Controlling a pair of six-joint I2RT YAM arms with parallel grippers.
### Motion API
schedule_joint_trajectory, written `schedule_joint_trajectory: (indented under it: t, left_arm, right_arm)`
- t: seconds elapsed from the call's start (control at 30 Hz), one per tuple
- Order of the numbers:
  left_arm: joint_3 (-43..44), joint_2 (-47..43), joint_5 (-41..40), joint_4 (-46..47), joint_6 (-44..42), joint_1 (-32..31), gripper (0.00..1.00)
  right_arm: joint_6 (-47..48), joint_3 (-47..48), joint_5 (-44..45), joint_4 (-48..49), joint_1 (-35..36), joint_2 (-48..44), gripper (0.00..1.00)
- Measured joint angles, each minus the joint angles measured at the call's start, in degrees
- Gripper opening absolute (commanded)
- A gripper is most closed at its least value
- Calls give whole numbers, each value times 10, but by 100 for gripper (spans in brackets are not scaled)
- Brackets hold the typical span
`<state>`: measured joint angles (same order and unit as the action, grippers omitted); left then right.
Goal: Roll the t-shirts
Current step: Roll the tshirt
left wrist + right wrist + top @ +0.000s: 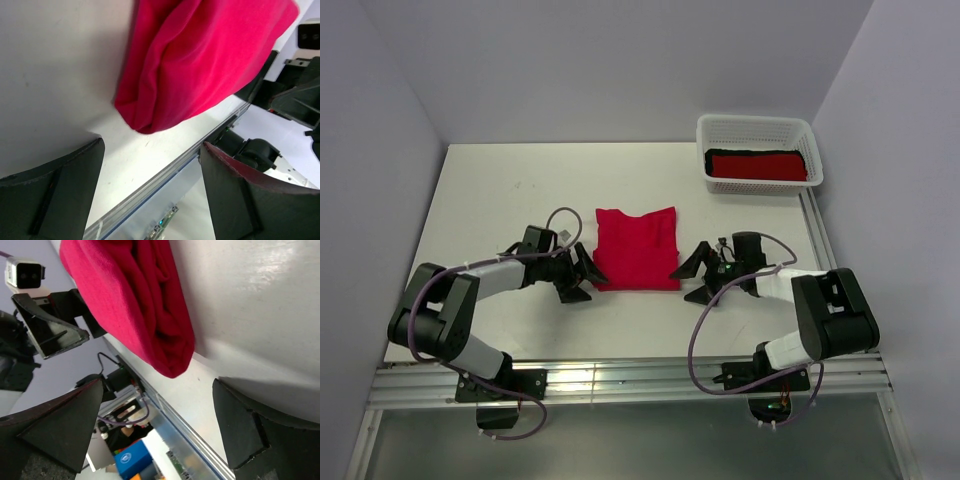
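The left gripper grabs the t-shirt's near folded corner [601,285] [142,120] next, opposite my right gripper's corner, so that the t-shirt's near edge rolls evenly.
A bright pinkish-crimson t-shirt [637,248] lies folded into a rough rectangle in the middle of the table. My left gripper [591,275] stands open at its near left corner, and my right gripper [689,277] stands open at its near right corner. Neither holds anything. In the left wrist view the t-shirt's folded corner [200,65] lies just beyond the open left gripper [152,150], apart from both fingers. The right wrist view shows the same: the thick folded edge [130,305] sits just past the open right gripper [157,387].
A white mesh basket [757,121] stands at the back right, holding a deeper red rolled t-shirt [760,168] with a black bundle [750,153] behind it. A metal rail [620,375] runs along the table's near edge. Grey walls close in on three sides.
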<state>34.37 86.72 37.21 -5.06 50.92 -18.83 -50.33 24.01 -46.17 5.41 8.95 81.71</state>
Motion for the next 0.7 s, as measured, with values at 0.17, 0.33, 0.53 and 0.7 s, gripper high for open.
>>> schedule_joint_trajectory:
  t: [0.17,0.33,0.53,0.7]
  left_arm:
    - [-2,22,6,50,15,0,83]
    - [3,49,19,95,35,0,79]
    - [12,75,22,118,43,0,67]
    - [13,88,13,117,38,0,44]
  right_arm:
    - [-39,-14,-22,72,0,36,81]
    - [-73,-21,-24,123,0,66,71]
    - [-97,-20,-14,160,2,93,57]
    - [-103,-14,-10,183,2,120,40]
